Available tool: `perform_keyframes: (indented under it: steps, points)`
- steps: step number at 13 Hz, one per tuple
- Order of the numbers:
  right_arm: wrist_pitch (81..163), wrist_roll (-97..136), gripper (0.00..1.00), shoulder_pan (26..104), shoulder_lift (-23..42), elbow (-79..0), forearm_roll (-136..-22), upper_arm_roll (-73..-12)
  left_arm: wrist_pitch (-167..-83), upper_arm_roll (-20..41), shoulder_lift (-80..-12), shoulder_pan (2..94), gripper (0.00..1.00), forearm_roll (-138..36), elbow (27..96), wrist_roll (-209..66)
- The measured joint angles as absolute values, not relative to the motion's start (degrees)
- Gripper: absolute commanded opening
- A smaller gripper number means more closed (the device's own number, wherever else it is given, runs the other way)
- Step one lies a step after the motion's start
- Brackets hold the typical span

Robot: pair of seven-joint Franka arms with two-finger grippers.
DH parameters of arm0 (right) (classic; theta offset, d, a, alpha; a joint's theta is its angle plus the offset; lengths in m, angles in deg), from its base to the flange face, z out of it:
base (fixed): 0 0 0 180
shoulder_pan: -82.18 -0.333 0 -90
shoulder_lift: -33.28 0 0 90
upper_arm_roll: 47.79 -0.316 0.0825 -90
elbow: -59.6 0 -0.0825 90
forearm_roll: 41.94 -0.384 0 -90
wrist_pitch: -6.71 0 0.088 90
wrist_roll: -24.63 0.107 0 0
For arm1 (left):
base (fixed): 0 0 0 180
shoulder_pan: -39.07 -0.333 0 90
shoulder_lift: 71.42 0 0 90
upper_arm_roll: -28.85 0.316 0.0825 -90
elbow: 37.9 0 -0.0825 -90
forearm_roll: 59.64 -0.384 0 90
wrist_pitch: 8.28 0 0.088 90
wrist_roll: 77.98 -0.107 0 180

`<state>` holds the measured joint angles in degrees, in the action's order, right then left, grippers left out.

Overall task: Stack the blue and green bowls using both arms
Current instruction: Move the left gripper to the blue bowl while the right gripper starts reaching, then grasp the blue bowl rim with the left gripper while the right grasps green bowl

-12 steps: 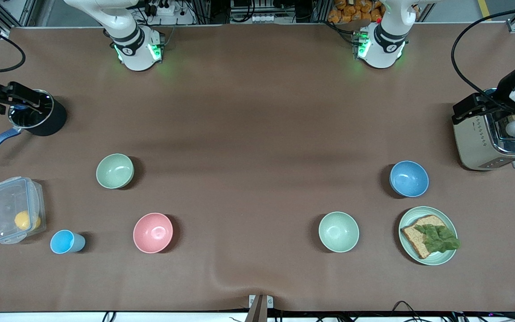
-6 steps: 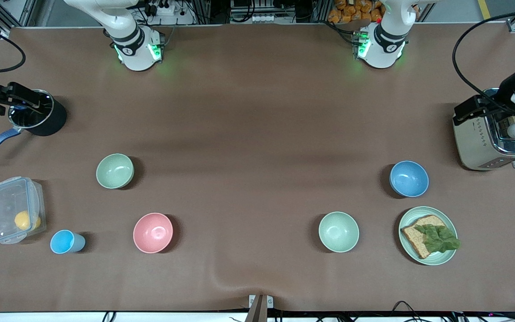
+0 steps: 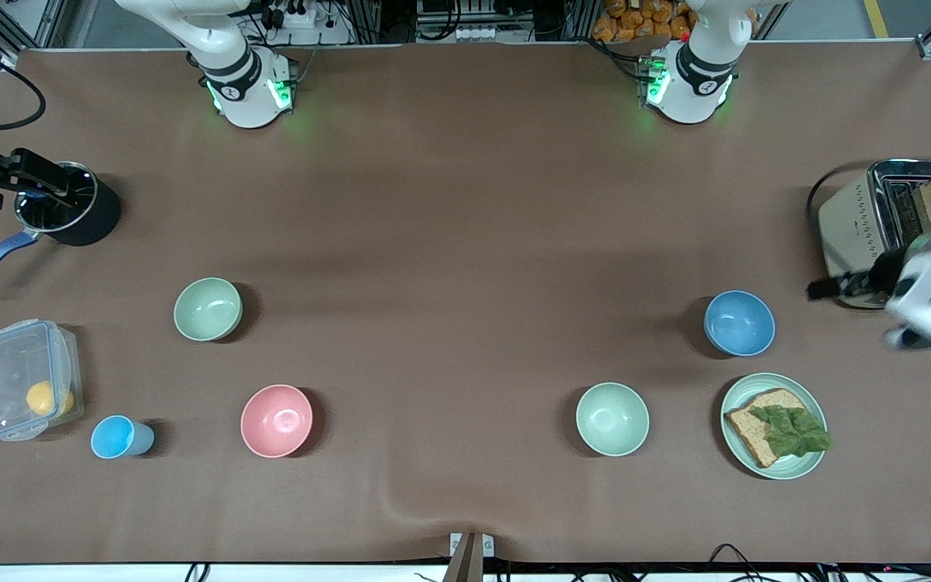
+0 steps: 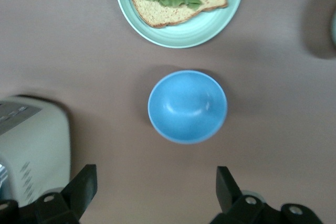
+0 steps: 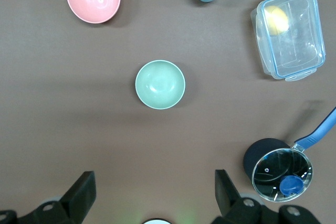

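I need to pick up the sage green bowl by its rim [image 3: 208,280] with my right gripper next, so that I can stack it with the blue bowl [image 3: 739,323].
The blue bowl [image 3: 739,323] [image 4: 187,106] stands upright toward the left arm's end of the table, with nothing in it. The sage green bowl [image 3: 207,309] [image 5: 160,84] stands upright toward the right arm's end. My left gripper [image 3: 837,285] [image 4: 156,182] hangs open in the air over the table between the toaster and the blue bowl, holding nothing. My right gripper [image 3: 33,179] [image 5: 155,182] is open and empty over the table near the green bowl, with the black saucepan off to one side.
Nearer the front camera are a pink bowl [image 3: 276,420], a paler mint bowl [image 3: 612,419], a light-blue cup [image 3: 120,437] and a mint plate [image 3: 813,465] with bread and lettuce. A toaster [image 3: 861,214], a saucepan [image 3: 69,212] and a clear lidded box [image 3: 25,380] stand at the table's ends.
The left arm has swung off the toaster toward the blue bowl and shows blurred. The right arm has barely moved. No bowl has shifted.
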<state>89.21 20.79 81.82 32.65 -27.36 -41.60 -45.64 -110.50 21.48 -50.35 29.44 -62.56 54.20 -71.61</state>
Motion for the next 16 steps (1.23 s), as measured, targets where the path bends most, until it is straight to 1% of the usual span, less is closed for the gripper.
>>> perform_keyframes:
  steps: [2, 4, 6, 8, 10, 12, 13, 14, 15, 16]
  points:
    - [89.7, 20.8, 1.00, 82.4, 32.4, -28.2, -41.6, -45.6, -116.2, 21.5, -45.2, 28.9, 1.00, -63.3, 56.1, -71.6]
    - [93.6, 20.8, 1.00, 83.4, 31.9, -32.0, -41.6, -45.5, -119.3, 21.5, -41.1, 28.7, 1.00, -64.2, 56.4, -71.6]
    - [101.0, 20.8, 1.00, 83.5, 31.0, -38.2, -41.6, -45.6, -122.3, 21.5, -38.7, 27.8, 1.00, -64.4, 57.2, -71.6]
    - [109.3, 20.4, 1.00, 83.5, 29.5, -44.5, -41.6, -45.8, -126.7, 21.5, -38.2, 27.4, 1.00, -65.4, 60.0, -71.6]
    - [114.3, 18.1, 1.00, 83.7, 26.4, -47.5, -41.6, -45.7, -129.5, 21.5, -38.2, 27.4, 1.00, -67.9, 62.5, -71.6]
    - [118.4, 15.8, 1.00, 85.0, 22.2, -48.0, -41.6, -45.6, -130.0, 21.4, -38.2, 27.4, 0.88, -68.5, 63.2, -71.6]
    - [120.2, 15.1, 1.00, 85.5, 20.0, -48.1, -41.6, -45.6, -130.0, 21.4, -38.2, 27.4, 0.80, -68.5, 63.4, -71.6]
    - [122.2, 14.8, 1.00, 85.8, 18.0, -48.1, -41.6, -45.6, -130.0, 21.4, -38.2, 27.4, 0.65, -68.5, 63.5, -71.6]
    - [124.3, 14.6, 1.00, 85.7, 16.1, -48.1, -41.6, -45.7, -130.0, 21.4, -38.2, 27.4, 0.57, -68.5, 63.6, -71.6]
    - [126.6, 14.2, 1.00, 85.7, 14.2, -48.1, -41.6, -45.8, -130.0, 21.4, -38.2, 27.4, 0.40, -68.5, 63.7, -71.6]
